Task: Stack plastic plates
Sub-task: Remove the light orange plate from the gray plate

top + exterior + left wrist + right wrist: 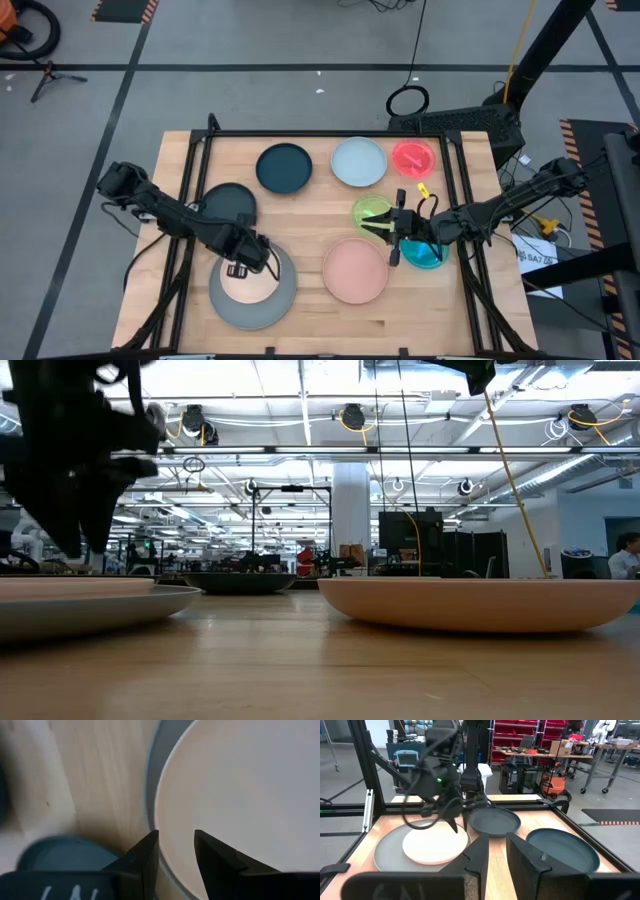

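The large grey plate needs to be cleared for stacking, so my left gripper needs to grab the cream plate by its rim (161, 842) next.
A cream plate (250, 283) lies inside the large grey plate (268, 312) at the table's near left. My left gripper (240, 265) hovers just above the cream plate's far rim (165, 810), fingers slightly apart and empty; the low view shows its tips (88, 545) clear of the plate. My right gripper (392, 238) is nearly closed and empty. It points toward the table's left between the small green plate (371, 210), the small teal plate (425, 255) and the salmon pink plate (355, 271). All plates rest flat on the table.
A charcoal plate (229, 202) lies beyond the grey one. A dark teal plate (284, 167), a light blue plate (359, 161) and a small red plate (413, 158) line the far side. A black frame (330, 133) runs along the table's edges.
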Action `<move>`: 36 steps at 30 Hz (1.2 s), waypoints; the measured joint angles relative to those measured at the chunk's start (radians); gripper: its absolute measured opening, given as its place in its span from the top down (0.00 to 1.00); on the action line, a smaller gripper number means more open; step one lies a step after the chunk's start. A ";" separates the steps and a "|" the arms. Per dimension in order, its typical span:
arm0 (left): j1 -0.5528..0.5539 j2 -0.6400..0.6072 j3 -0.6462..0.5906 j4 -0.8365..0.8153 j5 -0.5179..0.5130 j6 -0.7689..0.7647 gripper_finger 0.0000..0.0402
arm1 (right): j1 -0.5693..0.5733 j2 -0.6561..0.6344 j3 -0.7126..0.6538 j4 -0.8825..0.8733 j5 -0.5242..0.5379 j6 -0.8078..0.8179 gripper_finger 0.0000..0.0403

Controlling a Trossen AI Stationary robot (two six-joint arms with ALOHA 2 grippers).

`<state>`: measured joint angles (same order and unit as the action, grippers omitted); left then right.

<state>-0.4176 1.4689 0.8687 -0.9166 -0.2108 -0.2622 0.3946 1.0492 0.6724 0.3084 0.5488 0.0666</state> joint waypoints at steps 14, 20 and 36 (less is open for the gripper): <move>0.056 -0.072 -0.176 0.192 0.026 -0.056 0.67 | 0.000 0.000 0.000 0.001 0.000 0.000 0.85; 0.030 -0.071 -0.176 0.196 0.029 -0.065 0.67 | 0.000 0.000 0.000 0.003 0.000 -0.002 0.85; 0.000 -0.071 -0.176 0.191 0.029 -0.105 0.82 | 0.000 0.000 0.000 0.008 0.000 -0.003 0.85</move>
<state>-0.4175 1.3975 0.6926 -0.7257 -0.1818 -0.3672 0.3943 1.0492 0.6724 0.3168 0.5491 0.0631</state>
